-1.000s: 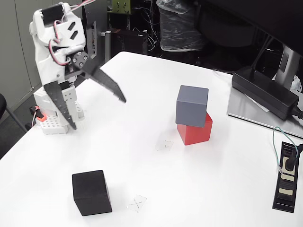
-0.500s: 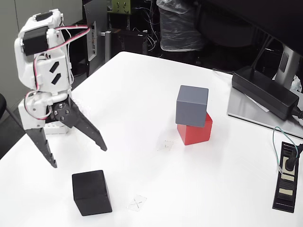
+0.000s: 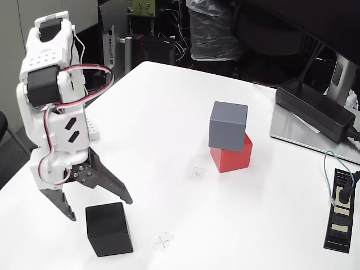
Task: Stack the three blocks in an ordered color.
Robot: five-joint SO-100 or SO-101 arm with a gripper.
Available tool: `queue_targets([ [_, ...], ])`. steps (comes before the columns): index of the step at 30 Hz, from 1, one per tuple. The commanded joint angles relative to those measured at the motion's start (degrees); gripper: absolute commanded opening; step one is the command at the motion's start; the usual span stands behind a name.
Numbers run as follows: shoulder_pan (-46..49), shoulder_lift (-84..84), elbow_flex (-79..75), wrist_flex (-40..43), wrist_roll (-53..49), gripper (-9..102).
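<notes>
I should grab the black block (image 3: 108, 228) by its opposite sides next. Then I can finish the stack on the slate grey block (image 3: 228, 125).
In the fixed view a slate grey block (image 3: 228, 125) sits on a bright red block (image 3: 232, 154) right of the table's middle, the grey one turned slightly askew. A black block (image 3: 108, 228) stands alone near the front edge. My gripper (image 3: 100, 209) hangs just above and to the left of the black block, open, its two dark fingers (image 3: 115, 185) spread wide with nothing between them. One fingertip is beside the block's upper left corner, the other just above its top edge.
A flat black power brick (image 3: 315, 109) lies on a grey pad at the right. A black power strip (image 3: 340, 209) with a plugged cable is at the right front. Two small clear tape marks (image 3: 162, 241) are on the white table (image 3: 169, 112).
The arm has swung forward and down from the back left of the table, bringing the open gripper close over the black block. The blocks have not moved.
</notes>
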Motion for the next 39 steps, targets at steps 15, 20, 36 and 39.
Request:
queue_targets([
  [15, -0.53, -6.59, -1.85, -8.79, -0.26, 23],
  [20, -0.70, -6.33, -2.20, -8.70, -0.26, 9],
  [36, -16.79, 22.06, -1.41, -8.53, -0.26, 5],
  [39, -22.41, 28.92, -1.41, -8.88, -0.18, 5],
])
